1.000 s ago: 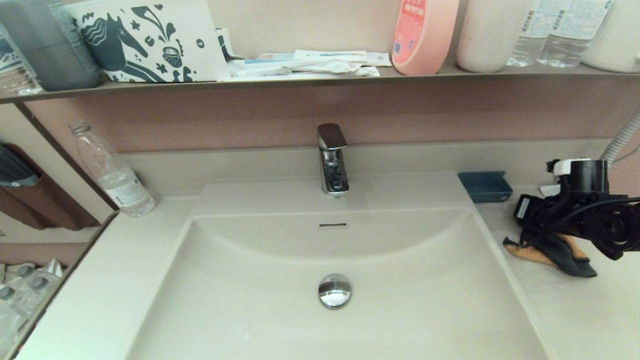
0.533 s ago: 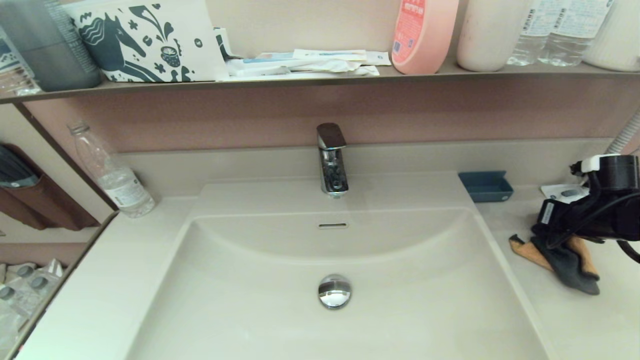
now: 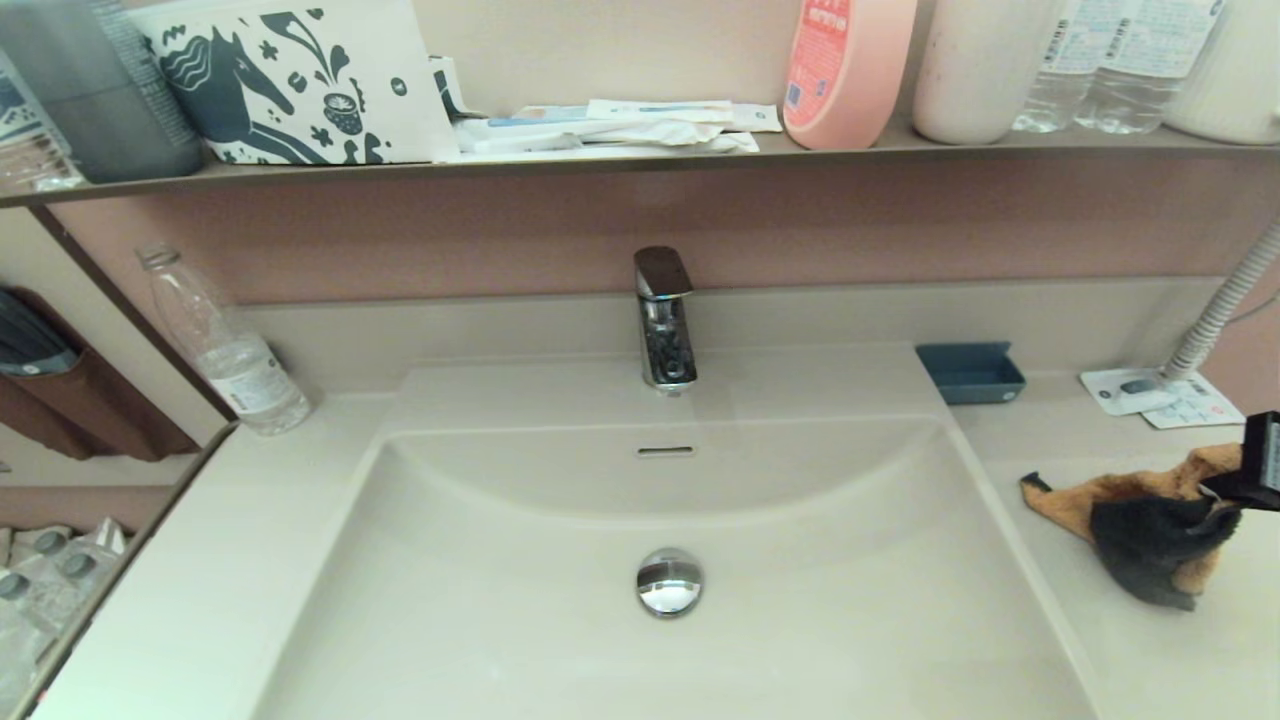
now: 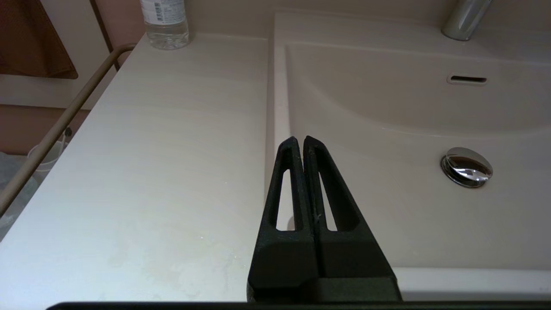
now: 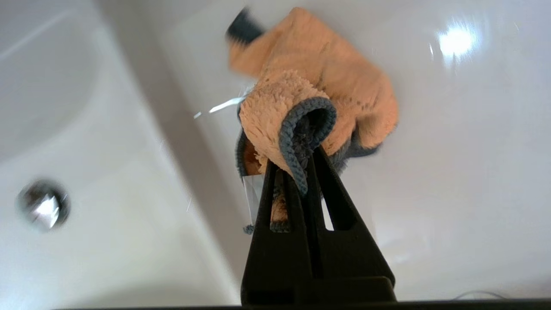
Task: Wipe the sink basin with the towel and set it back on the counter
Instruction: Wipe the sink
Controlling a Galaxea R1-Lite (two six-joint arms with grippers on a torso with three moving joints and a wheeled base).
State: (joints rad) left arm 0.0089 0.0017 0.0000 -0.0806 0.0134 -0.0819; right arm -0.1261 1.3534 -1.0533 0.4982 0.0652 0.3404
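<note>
The towel's dark corner [image 3: 1035, 482] [image 5: 243, 26] reaches near the basin rim. My right gripper should move the towel farther onto the counter before it lets go of the towel.
The cream-beige sink basin [image 3: 560, 600] fills the middle of the head view, with its chrome drain plug [image 3: 669, 581], slot overflow [image 3: 666, 451] and faucet [image 3: 664, 320]. The towel [image 3: 1130, 510], orange-tan and dark grey, lies bunched on the counter [image 3: 1150, 650] right of the basin. My right gripper [image 3: 1240, 488] shows only at the right edge of that view. In the right wrist view it [image 5: 295, 157] is shut on a folded edge of the towel [image 5: 318, 77], which trails onto the counter. My left gripper [image 4: 300, 140] is shut and empty over the basin's left rim.
A small blue tray [image 3: 970, 372], white cards [image 3: 1160, 395] and a ribbed hose [image 3: 1220, 305] sit at the back right of the counter. A clear water bottle [image 3: 225, 345] stands back left. A dark shelf [image 3: 600, 165] with bottles overhangs the faucet. A rail [image 4: 56, 129] borders the counter's left edge.
My right arm has drawn back to the right, almost out of the head view. The towel has been dragged right with it and one edge is raised, showing more orange.
</note>
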